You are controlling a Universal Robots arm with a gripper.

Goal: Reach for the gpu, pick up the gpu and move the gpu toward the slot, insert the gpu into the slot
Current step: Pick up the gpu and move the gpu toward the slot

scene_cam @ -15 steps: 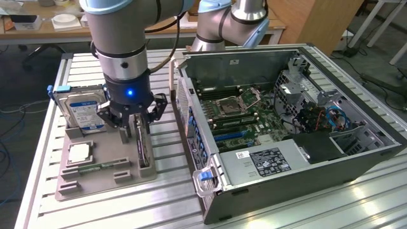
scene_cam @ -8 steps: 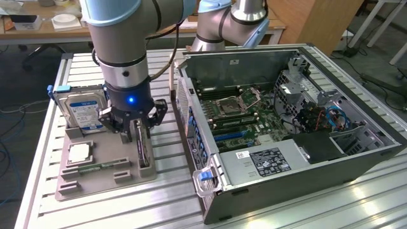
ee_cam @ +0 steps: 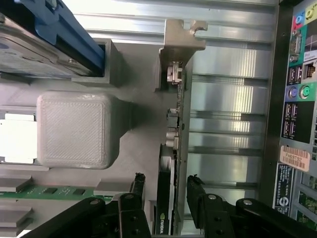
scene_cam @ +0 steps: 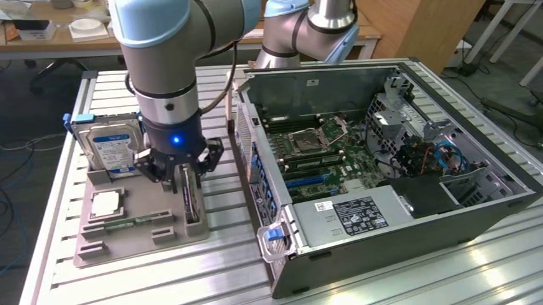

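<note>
I need to grab the GPU (ee_cam: 171, 124) with my gripper next by its flat-sided black cooler (ee_cam: 165, 201) to insert it, since bumpy components stick out beside the metal bracket.
The gpu (scene_cam: 192, 204) stands on edge in the grey holder (scene_cam: 127, 244), on the side nearest the computer case. In the wrist view the gpu (ee_cam: 171, 124) runs as a slim blade, its metal bracket (ee_cam: 181, 37) at the far end. My gripper (scene_cam: 182, 176) is lowered over the card and open. My gripper (ee_cam: 167, 186) straddles the card, its black fingers (ee_cam: 140, 184) on either side with small gaps. The blue slot (scene_cam: 309, 181) lies on the green motherboard (scene_cam: 339, 152) inside the open case.
A silver hard drive (scene_cam: 114, 143) with a blue label stands at the holder's back; a processor (scene_cam: 106, 203) and green memory stick (scene_cam: 127, 223) lie beside the card. The case wall (scene_cam: 254, 159) with its rear ports (ee_cam: 297, 99) rises close to the card. A second arm (scene_cam: 309, 28) stands behind.
</note>
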